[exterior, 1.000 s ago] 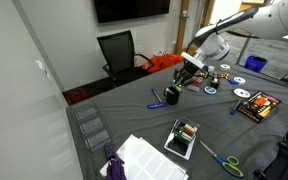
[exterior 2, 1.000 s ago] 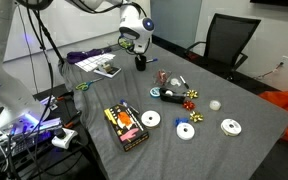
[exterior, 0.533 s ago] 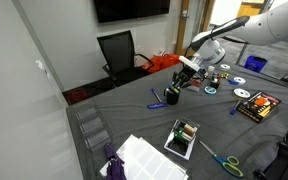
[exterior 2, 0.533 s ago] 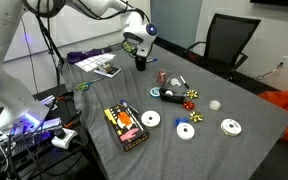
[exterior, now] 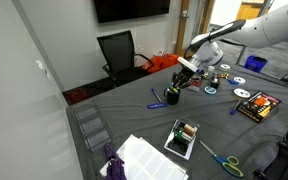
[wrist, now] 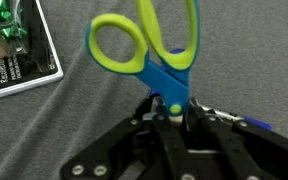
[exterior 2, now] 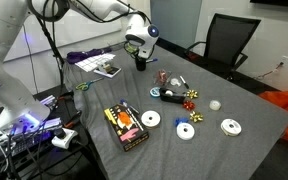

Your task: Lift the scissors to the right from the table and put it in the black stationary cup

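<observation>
My fingers hold the scissors low at the black stationary cup's opening [exterior: 171, 93] and opening now would drop the scissors inside, so it is time to open my gripper.
My gripper [wrist: 171, 108] is shut on the scissors [wrist: 149, 50] at their pivot. The bright green handle loops and blue body point away from it over the grey tablecloth. In both exterior views the gripper [exterior: 187, 70] [exterior 2: 136, 46] hangs just above the black stationary cup [exterior: 172, 96] [exterior 2: 140, 63], which stands upright on the table. The cup is hidden in the wrist view. The scissor blades are hidden between the fingers.
A clear box of small items [exterior: 183, 138] [wrist: 14, 45] lies near the cup. A longer teal-handled pair of scissors [exterior: 222, 160], a blue pen [exterior: 156, 100], several ribbon spools [exterior 2: 151, 119], a box of gloves [exterior 2: 126, 125] and white paper [exterior: 144, 157] lie around. A black chair [exterior: 117, 52] stands behind.
The gripper with the scissors has shifted slightly down and closer over the black cup. Nothing else on the table moved.
</observation>
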